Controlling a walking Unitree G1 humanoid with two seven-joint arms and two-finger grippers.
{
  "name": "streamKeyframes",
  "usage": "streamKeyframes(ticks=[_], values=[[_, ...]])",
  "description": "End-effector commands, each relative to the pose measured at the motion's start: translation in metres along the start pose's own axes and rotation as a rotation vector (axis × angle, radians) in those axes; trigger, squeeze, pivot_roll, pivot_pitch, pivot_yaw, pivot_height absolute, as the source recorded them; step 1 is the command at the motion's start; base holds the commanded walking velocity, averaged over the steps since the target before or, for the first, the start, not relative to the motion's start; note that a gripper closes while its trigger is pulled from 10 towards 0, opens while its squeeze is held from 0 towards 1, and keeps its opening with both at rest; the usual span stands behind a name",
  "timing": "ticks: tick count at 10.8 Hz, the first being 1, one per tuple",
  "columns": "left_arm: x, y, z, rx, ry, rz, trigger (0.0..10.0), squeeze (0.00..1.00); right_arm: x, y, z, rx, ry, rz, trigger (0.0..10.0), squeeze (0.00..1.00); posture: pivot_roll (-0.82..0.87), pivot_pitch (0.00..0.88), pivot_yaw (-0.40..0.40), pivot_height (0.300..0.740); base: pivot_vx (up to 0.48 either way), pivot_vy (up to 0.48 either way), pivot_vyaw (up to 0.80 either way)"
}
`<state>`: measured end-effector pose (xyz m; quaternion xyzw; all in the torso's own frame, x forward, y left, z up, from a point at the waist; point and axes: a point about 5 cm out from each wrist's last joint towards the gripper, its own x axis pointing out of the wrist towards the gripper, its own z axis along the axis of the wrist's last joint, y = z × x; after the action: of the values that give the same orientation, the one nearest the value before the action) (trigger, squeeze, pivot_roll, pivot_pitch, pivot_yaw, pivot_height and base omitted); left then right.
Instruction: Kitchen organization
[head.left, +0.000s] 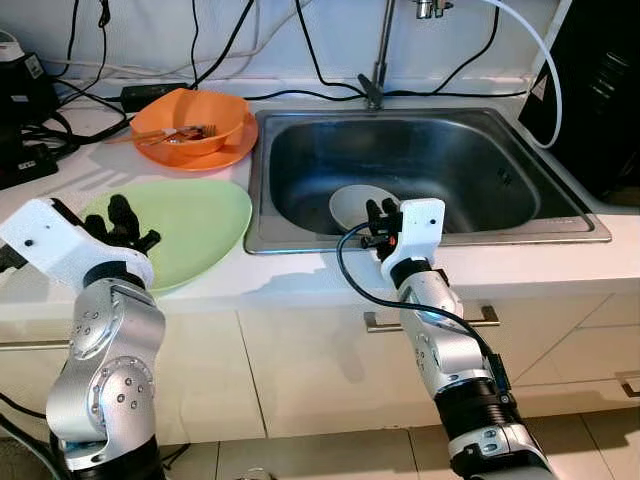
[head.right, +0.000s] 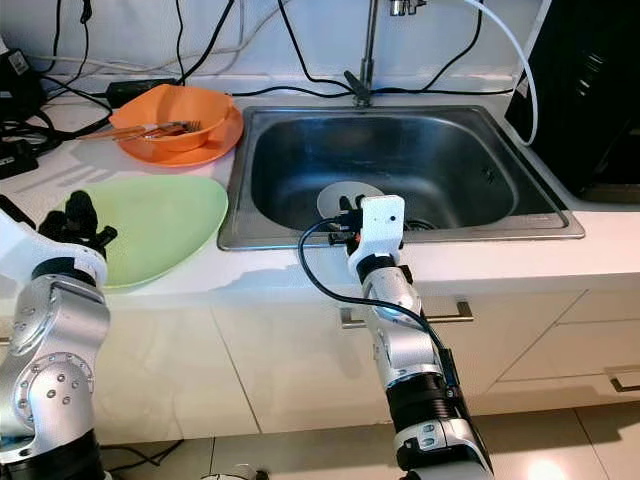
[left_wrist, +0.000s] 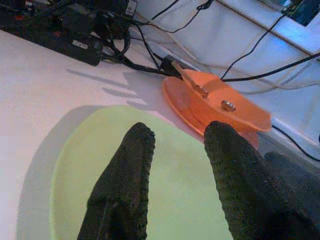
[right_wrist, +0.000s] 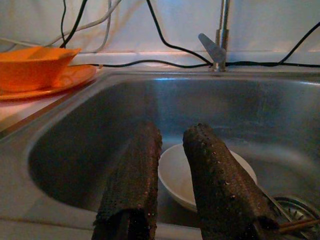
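Note:
Next, my left gripper grabs the green plate by its thin near rim, as the plate is far wider than the gripper's open fingers.
A pale green plate lies on the white counter left of the sink. My left gripper hovers over its near-left part, fingers open with nothing between them. Behind it an orange bowl sits on an orange plate, with utensils lying in the bowl. A small white bowl rests on the bottom of the steel sink. My right gripper hangs over the sink's front rim, pointing at that bowl, fingers open and empty.
A tap rises behind the sink, with black cables and a white hose along the wall. Black devices crowd the far left of the counter. A dark appliance stands at the right. Drawers with handles lie below.

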<state>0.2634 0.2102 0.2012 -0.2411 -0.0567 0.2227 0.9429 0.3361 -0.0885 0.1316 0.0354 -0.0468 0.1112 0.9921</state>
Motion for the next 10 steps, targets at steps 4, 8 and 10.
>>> streamKeyframes(ticks=[4, 8, 10], values=[[0.002, 0.024, 0.012, 0.111, 0.057, -0.054, 10.0, 0.00, 0.001, -0.001, 0.002, -0.004, -0.009, 0.008, 10.0, 0.00, 0.18, 0.000, 0.009, 0.740, 0.000, 0.000, 0.00], [-0.008, 0.056, 0.002, 0.116, 0.250, 0.106, 10.0, 0.00, 0.002, 0.002, 0.001, -0.003, -0.004, 0.027, 10.0, 0.00, 0.20, 0.000, 0.005, 0.740, 0.000, 0.000, 0.00], [-0.014, 0.056, 0.000, 0.071, 0.325, 0.117, 10.0, 0.00, 0.002, 0.003, 0.000, -0.003, 0.000, 0.034, 10.0, 0.00, 0.21, 0.000, 0.006, 0.740, 0.000, 0.000, 0.00]])
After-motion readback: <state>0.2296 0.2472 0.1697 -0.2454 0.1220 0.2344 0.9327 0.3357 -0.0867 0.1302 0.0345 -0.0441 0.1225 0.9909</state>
